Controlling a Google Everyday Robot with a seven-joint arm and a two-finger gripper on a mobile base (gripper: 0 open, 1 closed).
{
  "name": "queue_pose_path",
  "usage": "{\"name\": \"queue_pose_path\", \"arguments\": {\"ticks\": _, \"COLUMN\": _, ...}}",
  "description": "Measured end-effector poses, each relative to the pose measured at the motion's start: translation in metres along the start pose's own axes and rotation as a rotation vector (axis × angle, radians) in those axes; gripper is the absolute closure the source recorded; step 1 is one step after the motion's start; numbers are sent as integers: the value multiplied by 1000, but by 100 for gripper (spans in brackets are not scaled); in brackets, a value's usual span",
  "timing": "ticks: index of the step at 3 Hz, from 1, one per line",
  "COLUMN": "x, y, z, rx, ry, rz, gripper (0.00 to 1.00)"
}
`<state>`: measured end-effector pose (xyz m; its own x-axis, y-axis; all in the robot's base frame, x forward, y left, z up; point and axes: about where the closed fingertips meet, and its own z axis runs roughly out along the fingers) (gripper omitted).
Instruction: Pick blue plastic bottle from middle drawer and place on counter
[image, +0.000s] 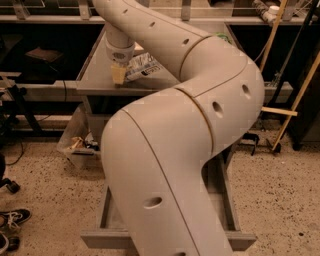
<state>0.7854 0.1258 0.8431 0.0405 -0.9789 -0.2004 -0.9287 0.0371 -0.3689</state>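
My gripper is ready to release the bottle, because the plastic bottle's lower side lies along the counter surface, inside the counter's front edge.
My gripper is over the left part of the counter, close above its surface. It is shut on the clear plastic bottle, which lies on its side and sticks out to the right of the fingers. I cannot tell whether the bottle touches the counter. The middle drawer stands pulled out at the bottom; my arm hides most of it, and only its left wall, right wall and front edge show. My arm fills the middle of the view.
A clear plastic bin of odds and ends sits on the floor left of the cabinet. Shoes lie at the bottom left. Wooden sticks lean at the right. Dark shelving runs behind the counter.
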Motion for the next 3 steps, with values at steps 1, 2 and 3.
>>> {"name": "queue_pose_path", "arguments": {"ticks": 1, "x": 0, "y": 0, "z": 0, "rx": 0, "ry": 0, "rz": 0, "gripper": 100}}
{"name": "queue_pose_path", "arguments": {"ticks": 2, "x": 0, "y": 0, "z": 0, "rx": 0, "ry": 0, "rz": 0, "gripper": 81}}
{"name": "queue_pose_path", "arguments": {"ticks": 3, "x": 0, "y": 0, "z": 0, "rx": 0, "ry": 0, "rz": 0, "gripper": 59}}
